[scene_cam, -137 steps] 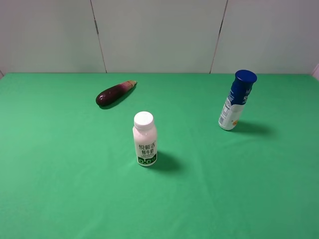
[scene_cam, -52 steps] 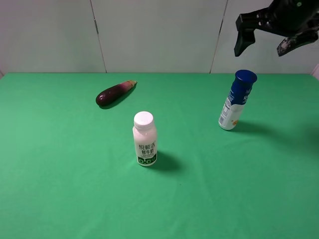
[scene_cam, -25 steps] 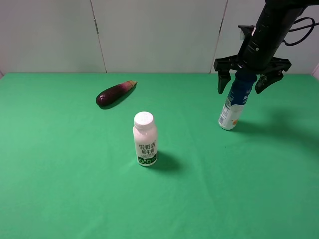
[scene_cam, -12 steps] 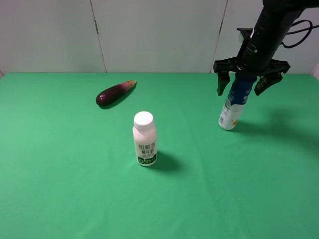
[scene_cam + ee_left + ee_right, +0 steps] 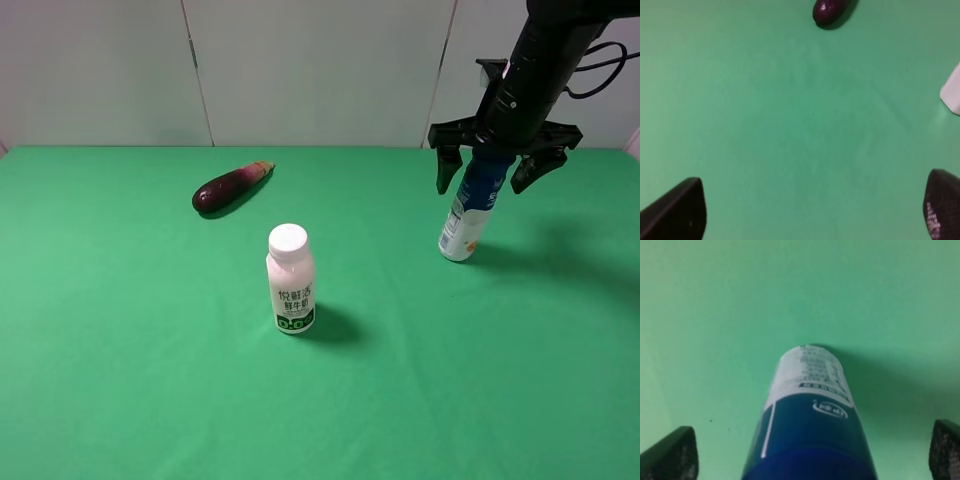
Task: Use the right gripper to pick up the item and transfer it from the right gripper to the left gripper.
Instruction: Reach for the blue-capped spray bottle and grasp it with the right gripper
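The blue upper part down to near the white section (image 5: 461, 231) (image 5: 811, 369) is between the fingers, so my right gripper should close on the bottle.
The item, a slim white bottle (image 5: 464, 218) with a blue upper part and dark blue cap, stands slightly tilted at the right back of the green table. My right gripper (image 5: 484, 172) is open and hangs over it, with a finger on each side of the cap and upper part, neither touching it. The right wrist view looks down the bottle (image 5: 810, 415) between the two spread fingertips (image 5: 670, 456). My left gripper (image 5: 810, 212) is open and empty above bare green cloth. It is out of view in the exterior high view.
A shorter white-capped milk bottle (image 5: 290, 280) stands near the table's middle, and its edge shows in the left wrist view (image 5: 952, 92). A purple eggplant (image 5: 230, 186) lies at the back left and also shows in the left wrist view (image 5: 829, 9). A white wall is behind.
My right arm came in from the upper right and dropped until its open fingers straddle the bottle's cap. Over the last second it has barely moved. The bottle has not moved.
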Tool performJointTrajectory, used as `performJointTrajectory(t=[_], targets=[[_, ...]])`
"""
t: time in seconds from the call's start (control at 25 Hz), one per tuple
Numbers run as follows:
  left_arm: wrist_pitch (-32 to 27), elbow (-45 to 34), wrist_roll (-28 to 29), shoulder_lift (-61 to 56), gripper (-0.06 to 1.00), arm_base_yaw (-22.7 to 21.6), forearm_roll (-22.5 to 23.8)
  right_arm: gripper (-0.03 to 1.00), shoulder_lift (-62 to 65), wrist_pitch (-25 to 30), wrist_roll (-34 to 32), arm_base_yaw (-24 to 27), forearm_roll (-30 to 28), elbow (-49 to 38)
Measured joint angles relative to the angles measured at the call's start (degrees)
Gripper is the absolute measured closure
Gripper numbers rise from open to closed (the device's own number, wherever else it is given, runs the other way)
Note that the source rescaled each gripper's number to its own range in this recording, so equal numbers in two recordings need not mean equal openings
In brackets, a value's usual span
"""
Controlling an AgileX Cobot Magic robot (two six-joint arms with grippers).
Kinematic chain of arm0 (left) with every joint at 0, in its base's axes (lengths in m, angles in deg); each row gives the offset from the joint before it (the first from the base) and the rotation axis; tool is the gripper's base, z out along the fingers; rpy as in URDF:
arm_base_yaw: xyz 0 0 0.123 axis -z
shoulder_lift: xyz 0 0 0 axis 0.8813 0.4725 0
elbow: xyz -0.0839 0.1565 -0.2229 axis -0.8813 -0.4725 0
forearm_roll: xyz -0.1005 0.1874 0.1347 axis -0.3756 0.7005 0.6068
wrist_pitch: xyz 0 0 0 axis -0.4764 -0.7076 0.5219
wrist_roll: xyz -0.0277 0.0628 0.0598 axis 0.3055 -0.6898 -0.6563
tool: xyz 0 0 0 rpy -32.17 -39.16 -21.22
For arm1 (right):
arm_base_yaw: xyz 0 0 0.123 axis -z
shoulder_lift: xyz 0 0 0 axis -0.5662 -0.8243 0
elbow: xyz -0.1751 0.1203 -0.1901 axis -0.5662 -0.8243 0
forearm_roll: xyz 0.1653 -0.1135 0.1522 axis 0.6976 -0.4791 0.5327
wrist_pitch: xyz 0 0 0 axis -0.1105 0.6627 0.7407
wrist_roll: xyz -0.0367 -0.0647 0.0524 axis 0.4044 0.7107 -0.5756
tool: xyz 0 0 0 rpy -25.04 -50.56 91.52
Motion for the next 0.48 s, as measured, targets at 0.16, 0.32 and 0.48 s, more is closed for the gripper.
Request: performJointTrajectory(t=[0.16, 0.32, 0.48], targets=[[0.0, 0.0, 0.0, 0.0, 0.23, 0.0, 0.0, -0.03, 0.0, -0.9, 0.0, 0.0, 0.1, -1.3], [0.0, 0.0, 0.0, 0.0, 0.23, 0.0, 0.0, 0.03, 0.0, -2.0, 0.0, 0.0, 0.5, -1.4], [0.0, 0.0, 0.0, 0.0, 0.23, 0.0, 0.0, 0.94, 0.0, -2.3, -0.2, 0.0, 0.1, -1.4]])
